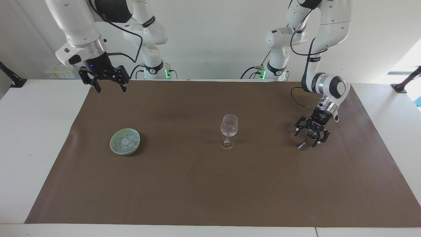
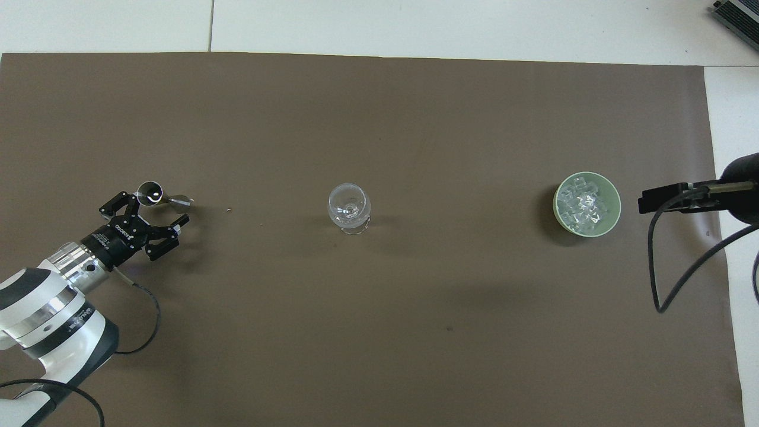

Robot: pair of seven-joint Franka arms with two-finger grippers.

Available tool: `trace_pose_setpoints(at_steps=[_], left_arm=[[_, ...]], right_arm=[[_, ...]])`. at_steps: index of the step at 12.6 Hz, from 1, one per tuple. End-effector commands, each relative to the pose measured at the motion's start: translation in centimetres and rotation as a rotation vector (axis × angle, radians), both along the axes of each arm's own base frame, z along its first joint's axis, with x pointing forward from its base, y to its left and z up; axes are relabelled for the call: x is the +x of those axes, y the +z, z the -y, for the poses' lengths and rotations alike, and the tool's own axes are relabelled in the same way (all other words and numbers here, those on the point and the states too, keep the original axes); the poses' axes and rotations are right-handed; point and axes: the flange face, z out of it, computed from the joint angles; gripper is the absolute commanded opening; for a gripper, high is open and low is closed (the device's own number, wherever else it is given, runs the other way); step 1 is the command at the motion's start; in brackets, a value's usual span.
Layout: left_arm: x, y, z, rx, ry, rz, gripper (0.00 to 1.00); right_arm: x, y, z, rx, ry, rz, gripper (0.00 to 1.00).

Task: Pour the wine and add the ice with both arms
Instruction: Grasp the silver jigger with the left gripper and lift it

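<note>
I will next grab the metal jigger (image 2: 149,191) with my left gripper by its narrow middle (image 2: 166,200), where its two cups meet, because both cups slope outward.
A small metal jigger (image 1: 302,145) (image 2: 149,191) stands on the brown mat toward the left arm's end. My left gripper (image 1: 309,137) (image 2: 158,209) is low around it, open, one finger on each side, and I cannot see contact. An empty wine glass (image 1: 229,129) (image 2: 349,207) stands upright mid-mat. The ice (image 1: 126,141) (image 2: 586,203) is heaped in a pale green bowl (image 1: 113,147) (image 2: 557,207) toward the right arm's end. My right gripper (image 1: 111,89) waits open in the air over the mat's edge, just beyond the bowl, holding nothing.
The brown mat (image 1: 197,184) covers most of the white table (image 1: 36,131). A loose black cable hangs from the right arm (image 2: 658,279) beside the bowl. A tiny speck lies on the mat between jigger and glass.
</note>
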Motion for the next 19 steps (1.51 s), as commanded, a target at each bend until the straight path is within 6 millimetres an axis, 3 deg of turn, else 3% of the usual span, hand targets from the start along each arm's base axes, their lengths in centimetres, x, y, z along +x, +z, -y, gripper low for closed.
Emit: trace_pose_setpoints(at_steps=[1, 6, 11, 19], left_arm=[[0.43, -0.04, 0.79, 0.012, 0.020, 0.036, 0.89], [0.42, -0.11, 0.72, 0.015, 0.021, 0.039, 0.70], [0.36, -0.04, 0.11, 0.014, 0.034, 0.039, 0.65], [0.33, -0.04, -0.12, 0.015, 0.038, 0.040, 0.36]], right_arm=[[-0.76, 0.07, 0.15, 0.013, 0.020, -0.004, 1.00], [-0.76, 0.07, 0.15, 0.013, 0.020, -0.004, 1.00], [-0.76, 0.07, 0.15, 0.013, 0.020, -0.004, 1.00], [-0.76, 0.07, 0.15, 0.013, 0.020, -0.004, 1.00]])
